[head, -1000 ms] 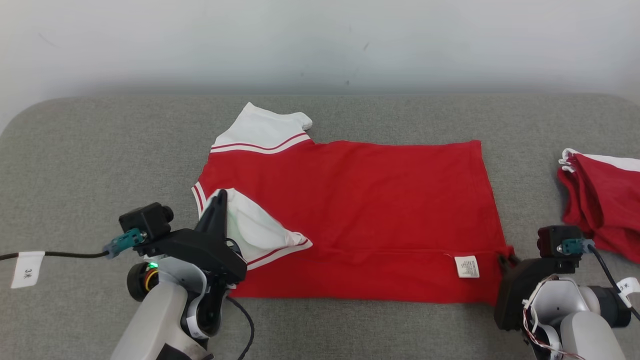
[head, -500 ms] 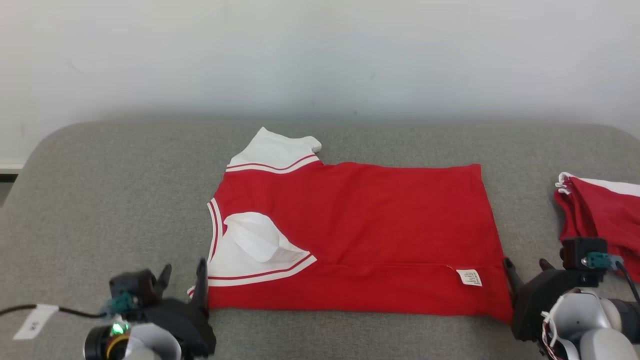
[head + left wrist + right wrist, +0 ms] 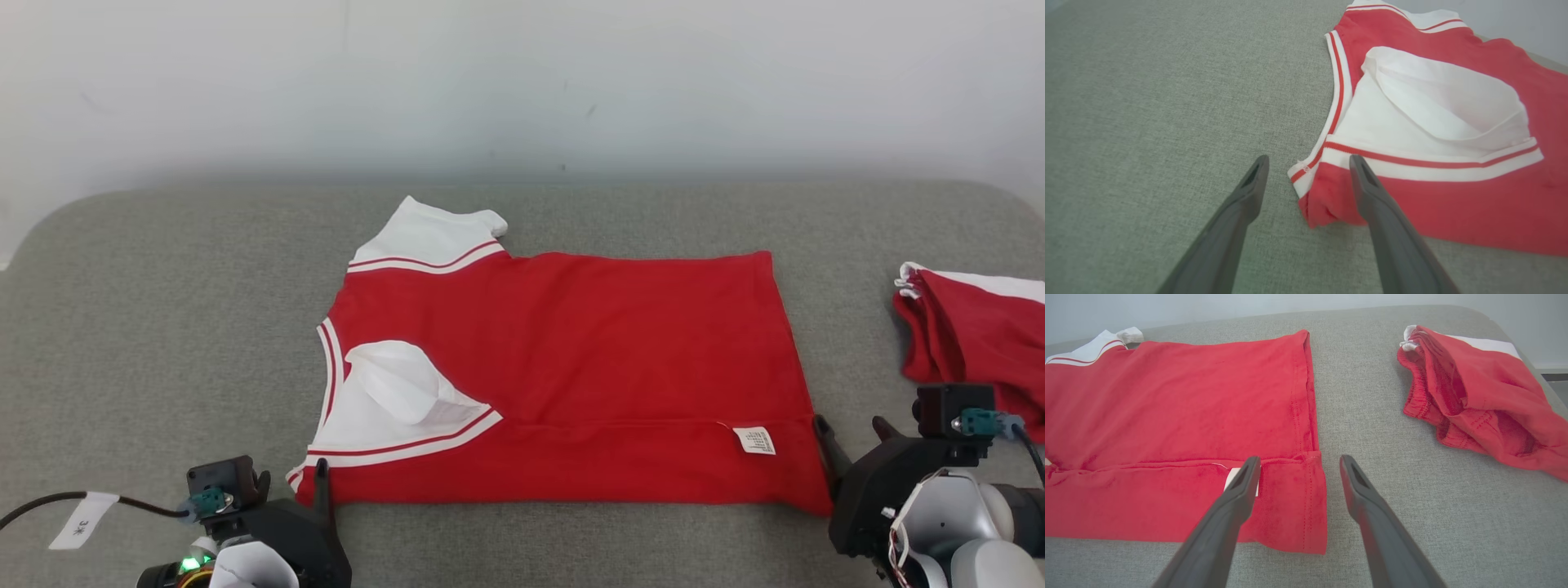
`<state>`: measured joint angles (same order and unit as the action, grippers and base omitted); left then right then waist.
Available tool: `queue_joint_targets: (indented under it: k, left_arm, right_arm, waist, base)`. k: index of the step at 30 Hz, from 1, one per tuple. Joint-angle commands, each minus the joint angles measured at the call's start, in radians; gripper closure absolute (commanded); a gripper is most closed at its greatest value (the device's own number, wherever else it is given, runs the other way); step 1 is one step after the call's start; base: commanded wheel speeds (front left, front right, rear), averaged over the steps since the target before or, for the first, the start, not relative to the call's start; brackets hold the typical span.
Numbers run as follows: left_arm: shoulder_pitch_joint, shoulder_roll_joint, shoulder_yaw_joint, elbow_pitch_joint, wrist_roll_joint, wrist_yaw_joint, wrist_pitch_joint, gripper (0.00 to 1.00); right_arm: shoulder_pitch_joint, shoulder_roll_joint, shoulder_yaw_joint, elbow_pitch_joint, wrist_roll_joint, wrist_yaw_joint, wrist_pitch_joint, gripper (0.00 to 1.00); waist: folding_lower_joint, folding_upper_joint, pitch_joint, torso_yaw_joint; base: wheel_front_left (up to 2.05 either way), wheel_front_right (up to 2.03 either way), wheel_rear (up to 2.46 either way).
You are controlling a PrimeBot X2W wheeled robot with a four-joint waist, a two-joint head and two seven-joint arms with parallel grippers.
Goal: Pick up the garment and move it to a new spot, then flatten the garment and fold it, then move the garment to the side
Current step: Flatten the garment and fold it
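Observation:
The left gripper grips the red garment by its corner (image 3: 305, 490) (image 3: 1320, 208) beside the striped trim next. Then I move it to a new spot.
The red garment (image 3: 571, 359) with white striped sleeves lies flat on the grey padded surface (image 3: 163, 327), its near long edge folded over. A white sleeve (image 3: 1437, 106) is tucked in on top at its left end. My left gripper (image 3: 291, 483) is open at the near left corner (image 3: 1310, 204), which lies between the fingers (image 3: 1372, 196). My right gripper (image 3: 849, 431) is also open, at the near right corner (image 3: 1306, 506), its left finger (image 3: 1237, 490) over the folded hem beside the white care label (image 3: 754, 441).
A second red and white garment (image 3: 971, 343) lies bunched at the right edge of the surface, close to my right wrist, and it also appears in the right wrist view (image 3: 1478, 396). A pale wall (image 3: 522, 82) rises behind. Bare grey padding stretches to the left.
The head camera has shifted. My left gripper has left the tucked white sleeve and drawn back to the near left corner. My right gripper's fingers now stand apart at the right corner.

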<state>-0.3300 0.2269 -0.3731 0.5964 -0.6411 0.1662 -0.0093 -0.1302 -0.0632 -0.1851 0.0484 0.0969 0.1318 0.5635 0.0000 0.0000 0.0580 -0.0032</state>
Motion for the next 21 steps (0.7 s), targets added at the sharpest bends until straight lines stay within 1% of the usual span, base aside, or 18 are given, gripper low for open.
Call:
queue_joint_targets:
  k: [1, 3, 7, 8, 9, 10, 11, 12, 14, 16, 21]
  left_arm:
    - [-0.008, -0.002, 0.004, 0.009, 0.007, 0.010, 0.006, 0.00]
    - [-0.020, -0.006, -0.004, 0.022, 0.008, 0.012, 0.023, 0.00]
    - [-0.019, 0.005, -0.009, 0.041, 0.012, 0.033, 0.044, 0.01]
    - [-0.015, 0.007, -0.007, 0.041, 0.010, 0.036, 0.041, 0.17]
    - [-0.015, 0.007, -0.007, 0.041, 0.010, 0.036, 0.041, 0.17]
    - [-0.010, 0.008, -0.007, 0.037, 0.007, 0.037, 0.038, 0.52]
    - [-0.001, 0.009, -0.010, 0.036, 0.007, 0.039, 0.040, 0.71]
    - [0.006, 0.007, -0.012, 0.032, 0.008, 0.041, 0.039, 1.00]
    - [0.023, 0.001, -0.014, 0.025, 0.000, 0.043, 0.039, 1.00]
    - [0.040, -0.006, -0.014, 0.011, -0.012, 0.033, 0.037, 1.00]
    - [0.085, -0.007, -0.001, -0.033, -0.029, 0.029, 0.011, 1.00]
  right_arm:
    - [-0.014, 0.004, -0.002, -0.007, 0.004, -0.003, 0.000, 0.00]
    - [-0.013, 0.005, -0.006, -0.010, 0.004, -0.003, 0.002, 0.00]
    - [-0.014, 0.007, -0.015, -0.013, 0.002, -0.003, 0.003, 0.00]
    - [-0.009, 0.008, -0.020, -0.010, 0.001, -0.003, 0.002, 0.00]
    - [-0.009, 0.008, -0.020, -0.010, 0.001, -0.003, 0.002, 0.00]
    - [-0.006, 0.009, -0.026, -0.008, -0.001, -0.003, 0.003, 0.00]
    - [-0.001, 0.009, -0.034, -0.005, -0.006, -0.003, 0.004, 0.00]
    - [0.007, 0.009, -0.041, -0.001, -0.014, -0.003, 0.008, 0.00]
    - [0.021, 0.011, -0.052, 0.005, -0.027, -0.003, 0.015, 0.00]
    - [0.027, 0.012, -0.054, 0.001, -0.038, -0.003, 0.012, 0.00]
    - [0.041, 0.013, -0.039, 0.007, -0.020, -0.003, 0.020, 0.00]
  waist:
    - [0.0000, 0.0000, 0.020, -0.017]
    - [0.0000, 0.0000, 0.032, -0.024]
    - [0.0000, 0.0000, 0.046, -0.031]
    - [0.0000, 0.0000, 0.051, -0.033]
    - [0.0000, 0.0000, 0.051, -0.033]
    - [0.0000, 0.0000, 0.052, -0.033]
    - [0.0000, 0.0000, 0.054, -0.033]
    - [0.0000, 0.0000, 0.056, -0.031]
    - [0.0000, 0.0000, 0.060, -0.027]
    - [0.0000, 0.0000, 0.065, -0.024]
    - [0.0000, 0.0000, 0.076, -0.023]
  base:
    - [0.00, 0.00, 0.00]
    - [0.00, 0.00, 0.00]
    - [0.00, 0.00, 0.00]
    - [0.00, 0.00, 0.00]
    - [0.00, 0.00, 0.00]
    - [0.00, 0.00, 0.00]
    - [0.00, 0.00, 0.00]
    - [0.00, 0.00, 0.00]
    - [0.00, 0.00, 0.00]
    - [0.00, 0.00, 0.00]
    - [0.00, 0.00, 0.00]
